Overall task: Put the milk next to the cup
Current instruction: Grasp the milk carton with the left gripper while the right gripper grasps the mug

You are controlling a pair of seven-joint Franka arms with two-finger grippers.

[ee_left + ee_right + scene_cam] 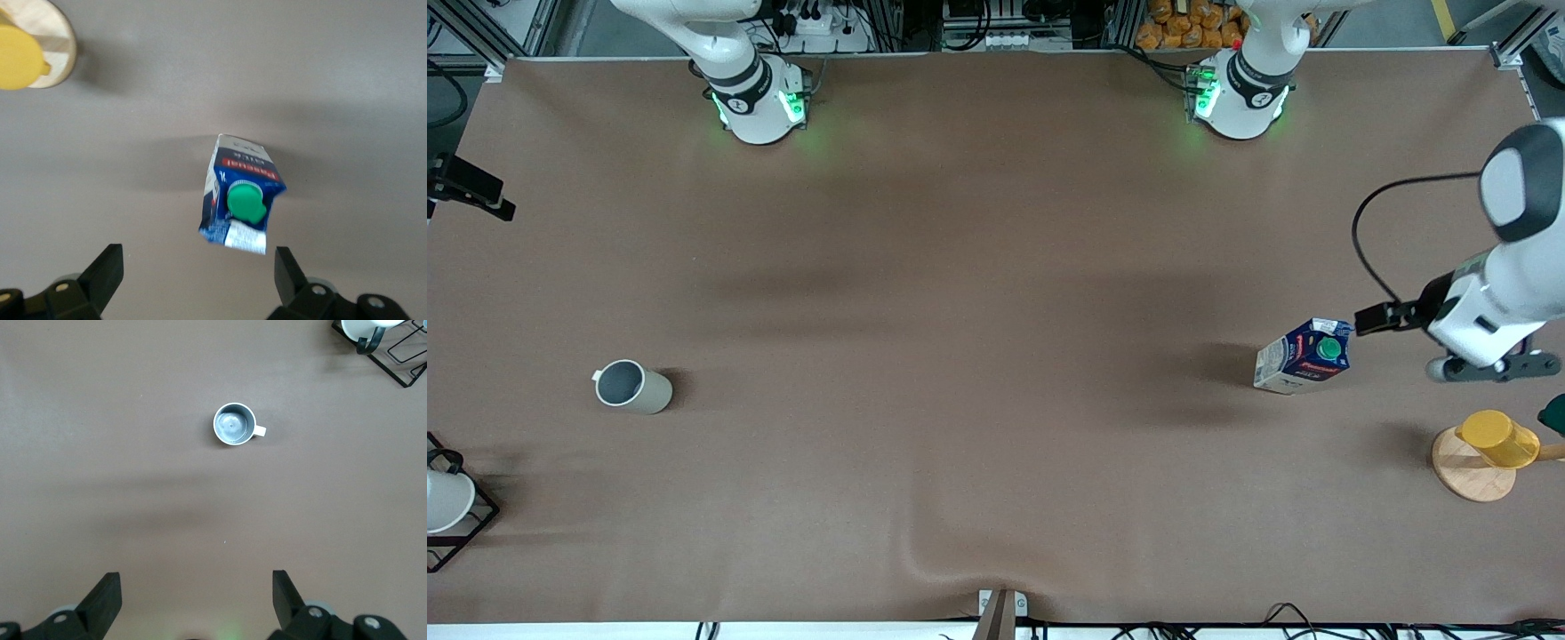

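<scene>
The milk (1303, 356) should be grabbed by its green-capped top end with my left gripper, to put it beside the cup.
The milk (1303, 356) is a small dark blue carton with a green cap and stands on the brown table toward the left arm's end. In the left wrist view the milk (241, 197) lies just ahead of the fingertips. My left gripper (1494, 367) hangs open and empty over the table beside the milk, and its two black fingers (107, 272) stand wide apart. The cup (631, 387), pale grey-beige with a dark grey inside, stands toward the right arm's end. My right gripper (197, 600) is open and empty high over the table, with the cup (233, 424) below and ahead.
A yellow cup (1498, 438) sits on a round wooden stand (1472, 476) close to the left gripper, nearer the front camera than the milk. A white cup in a black wire rack (467, 524) stands at the right arm's end. The table is smooth (925, 556) near the front edge.
</scene>
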